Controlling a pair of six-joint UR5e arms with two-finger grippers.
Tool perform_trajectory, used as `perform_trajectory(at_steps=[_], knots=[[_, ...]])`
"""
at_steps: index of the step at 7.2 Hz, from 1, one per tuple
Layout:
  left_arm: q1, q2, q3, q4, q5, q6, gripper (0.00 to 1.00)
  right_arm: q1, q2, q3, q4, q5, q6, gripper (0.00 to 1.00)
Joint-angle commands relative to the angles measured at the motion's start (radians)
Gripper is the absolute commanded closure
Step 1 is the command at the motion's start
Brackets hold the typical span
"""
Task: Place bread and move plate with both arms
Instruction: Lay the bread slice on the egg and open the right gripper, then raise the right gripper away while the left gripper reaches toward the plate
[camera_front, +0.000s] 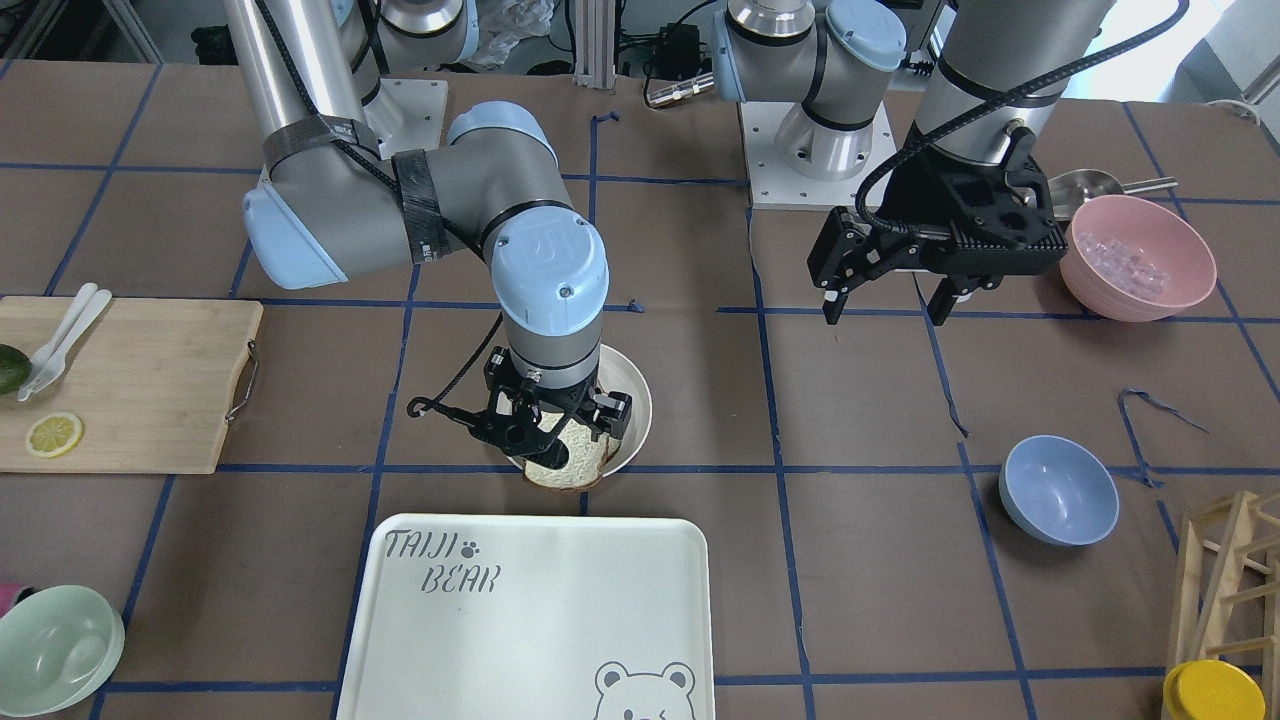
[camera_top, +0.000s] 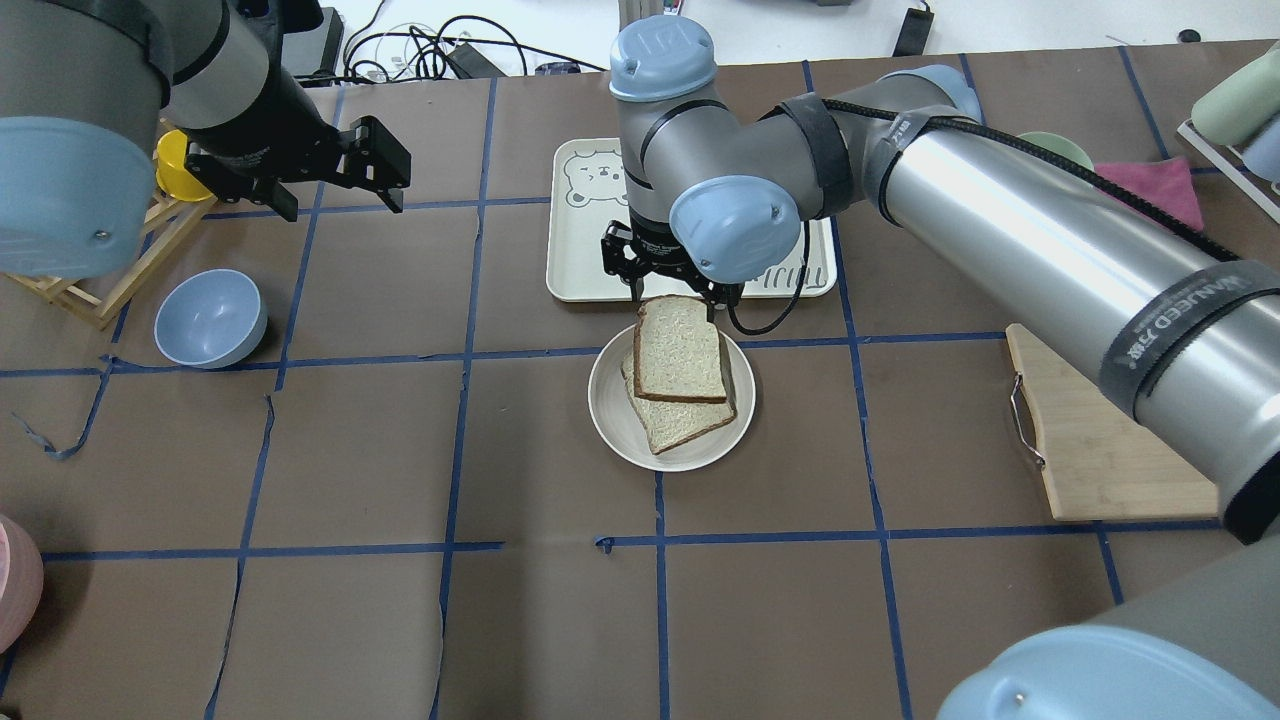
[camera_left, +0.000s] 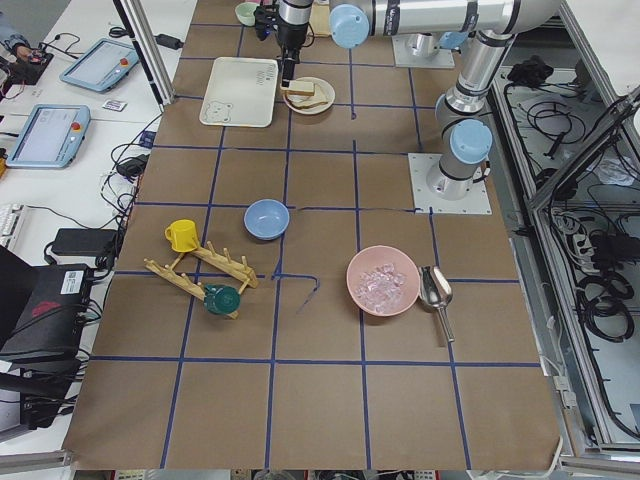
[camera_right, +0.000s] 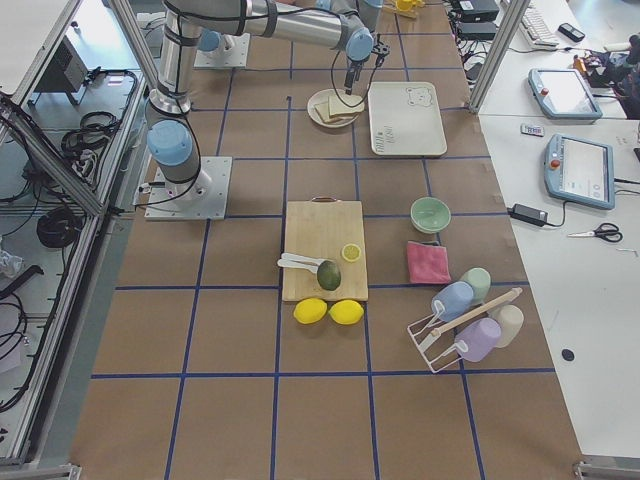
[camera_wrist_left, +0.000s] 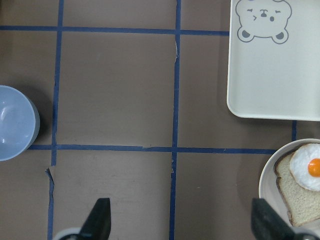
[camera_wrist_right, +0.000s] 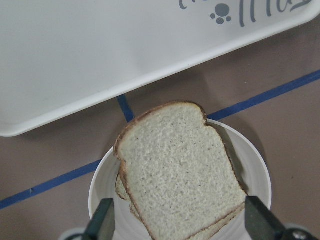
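The left gripper should grab the plate by its bare rim next, because bread and a fried egg are lying loose across the middle of the plate.
The bread lies on a lower slice in the cream plate, tilted, with its top edge over the rim toward the tray. My right gripper hangs well above that rim. In the right wrist view its fingers stand wide apart on either side of the bread, open and not touching it. My left gripper is open and empty, raised well off to the left. In the left wrist view the plate shows at the edge with a slice and a fried egg.
The bear-printed tray lies just beyond the plate. A blue bowl and a wooden rack are on the left. A cutting board is on the right. A pink bowl sits near the left arm's base.
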Motion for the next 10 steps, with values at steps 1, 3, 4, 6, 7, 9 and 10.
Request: perform_trajectory(at_steps=[1,3,4,6,7,9,10], knots=[[0.001,0.0,-0.001,-0.002,0.003,0.001,0.0,-0.021,-0.044,0.003,0.012,0.002,-0.01,0.0],[-0.003,0.006,0.0,-0.025,0.017,0.001,0.0,-0.115,-0.133,0.012,0.037,-0.005,-0.199,0.0],[-0.003,0.003,-0.001,-0.045,0.017,0.0,0.0,-0.164,-0.176,0.012,0.097,-0.004,-0.254,0.0],[-0.009,-0.036,-0.007,-0.045,0.005,0.003,0.0,-0.238,-0.23,0.012,0.111,-0.01,-0.57,0.0],[-0.023,-0.039,-0.027,-0.044,0.002,0.018,0.0,-0.277,-0.244,0.012,0.116,-0.008,-0.607,0.0],[-0.063,-0.065,-0.087,-0.027,-0.095,-0.002,0.0,-0.305,-0.276,0.012,0.157,-0.004,-0.657,0.0],[-0.089,-0.08,-0.118,0.006,-0.092,-0.006,0.03,-0.307,-0.304,0.012,0.173,0.005,-0.659,0.0]])
